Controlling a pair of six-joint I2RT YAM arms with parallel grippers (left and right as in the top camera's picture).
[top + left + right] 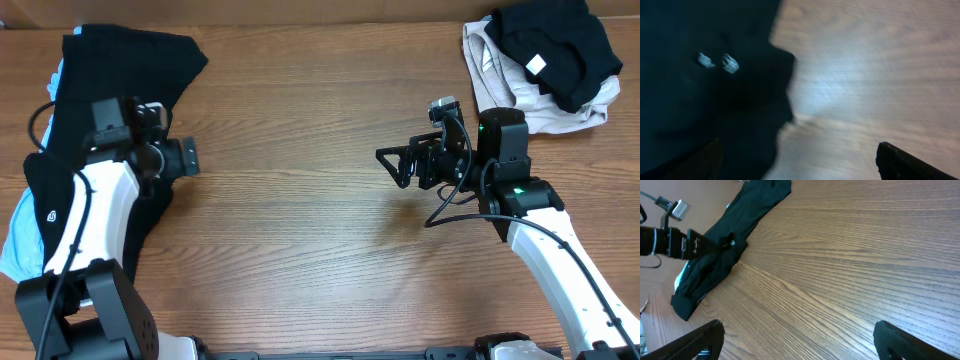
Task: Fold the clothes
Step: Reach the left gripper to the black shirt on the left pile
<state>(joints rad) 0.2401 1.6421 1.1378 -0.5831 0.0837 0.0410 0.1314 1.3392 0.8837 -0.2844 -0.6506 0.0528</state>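
I will grab the black garment [120, 60] next with my left gripper, by its edge beside the bare wood. Then it can be spread out for folding.
A black garment [120, 60] lies stretched along the table's left side, over a light blue garment [20, 235]. It also shows in the left wrist view [705, 85] and in the right wrist view [735, 235]. My left gripper [188, 158] is open and empty at the black garment's right edge, one finger over the cloth and one over bare wood. My right gripper [392, 165] is open and empty above bare table, right of centre. A pile of black [555, 45] and beige [500, 80] clothes lies at the back right corner.
The wooden table [300, 200] stretches between the two arms. The left arm's black cable [40, 115] loops over the black garment.
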